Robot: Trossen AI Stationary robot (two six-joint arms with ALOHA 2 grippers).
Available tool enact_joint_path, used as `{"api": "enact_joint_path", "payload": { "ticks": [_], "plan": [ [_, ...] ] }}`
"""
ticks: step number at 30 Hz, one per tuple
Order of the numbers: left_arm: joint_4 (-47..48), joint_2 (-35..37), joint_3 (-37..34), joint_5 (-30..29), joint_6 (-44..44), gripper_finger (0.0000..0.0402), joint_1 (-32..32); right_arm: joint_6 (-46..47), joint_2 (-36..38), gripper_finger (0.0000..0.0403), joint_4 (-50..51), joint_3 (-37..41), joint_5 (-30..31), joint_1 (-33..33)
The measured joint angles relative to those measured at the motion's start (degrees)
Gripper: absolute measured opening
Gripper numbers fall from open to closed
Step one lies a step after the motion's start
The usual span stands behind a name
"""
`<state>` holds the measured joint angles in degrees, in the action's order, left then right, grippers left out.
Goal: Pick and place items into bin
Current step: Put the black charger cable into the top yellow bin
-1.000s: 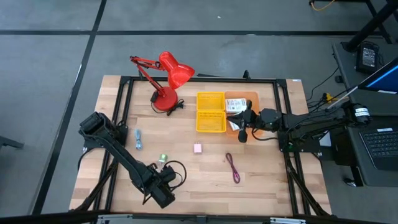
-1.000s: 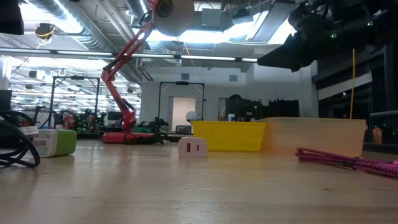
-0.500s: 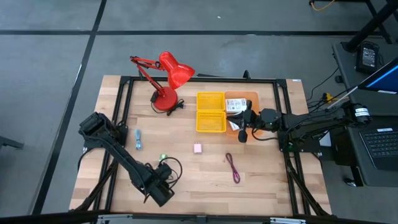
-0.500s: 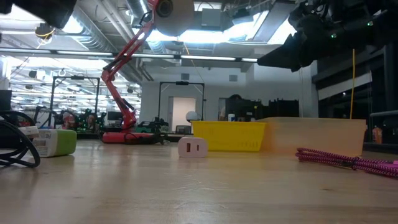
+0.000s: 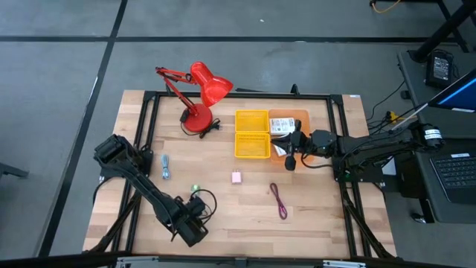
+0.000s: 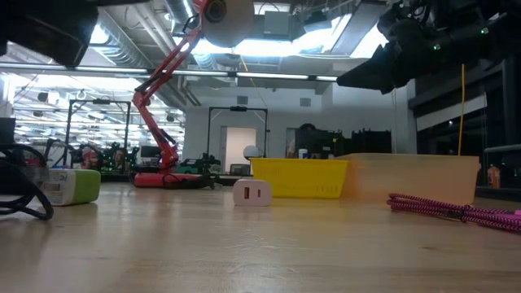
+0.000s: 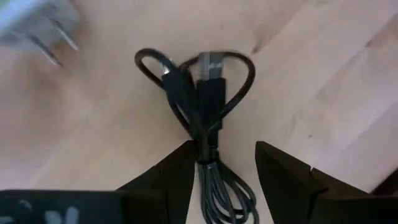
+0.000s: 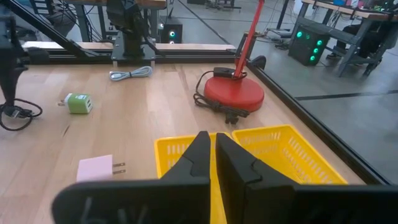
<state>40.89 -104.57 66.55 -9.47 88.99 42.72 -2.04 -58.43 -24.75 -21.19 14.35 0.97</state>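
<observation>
The left gripper grabs the black cord by its bundled neck beside the plugs next, to place it into the yellow bin [image 5: 252, 135].
My left gripper [image 5: 195, 211] [image 7: 227, 165] is open near the table's near-left edge. Its fingers stand on either side of the coiled black cord [image 5: 204, 199] [image 7: 199, 81], which lies flat on the wood. Beside the cord lies the small green piece [image 5: 195, 189] [image 6: 77, 185]. The tiny pink block [image 5: 236, 177] [image 6: 251, 192] and the maroon cord [image 5: 279, 199] [image 6: 456, 209] lie mid-table. White printed packets [image 5: 281, 126] rest in the orange bin [image 5: 299, 115]. My right gripper [image 5: 292, 147] [image 8: 214, 152] hangs shut over that bin's near edge, holding nothing. My left gripper comes at the black cord from above, pointing down. The cord's bundled strands [image 7: 204, 152] lie right beside the inner side of one finger [image 7: 177, 171]. I cannot tell whether they touch. The cord lies flat on the table.
A yellow two-part bin [image 5: 238, 135] [image 8: 280, 143] sits beside the orange one at the far middle. The red desk lamp [image 5: 201, 97] stands at the far left of it. A pale cord [image 5: 165, 166] lies toward the left edge. Black frame rails run along the table's sides.
My left gripper has moved a little toward the table's far edge, over the black cord, and has come down. In the low view its dark body has grown at the upper left.
</observation>
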Motion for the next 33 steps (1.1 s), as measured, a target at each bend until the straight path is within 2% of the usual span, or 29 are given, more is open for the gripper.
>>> {"api": "enact_joint_path", "payload": {
  "ticks": [9,18,23,27,33],
  "plan": [
    [-0.4,-2.2,-1.7,6.9,-1.0,0.0137,0.0,0.0,0.0,0.001,0.2,0.0,0.0,0.0],
    [0.2,-2.0,-1.9,7.4,-4.7,0.0044,-0.1,-0.2,0.0,0.0009,0.3,0.0,0.0,0.0],
    [0.2,-2.0,-1.8,7.7,-4.9,0.0044,-0.1,-0.2,0.0,0.0009,0.3,0.0,0.0,0.0],
    [0.2,-2.2,0.1,9.1,-8.7,0.0051,0.0,-0.2,0.0,0.0009,0.4,0.0,0.0,0.0],
    [1.2,-2.2,2.7,8.2,-11.8,0.0043,-0.1,-0.2,0.0,0.0009,0.5,0.0,0.0,0.0]
  ]
}}
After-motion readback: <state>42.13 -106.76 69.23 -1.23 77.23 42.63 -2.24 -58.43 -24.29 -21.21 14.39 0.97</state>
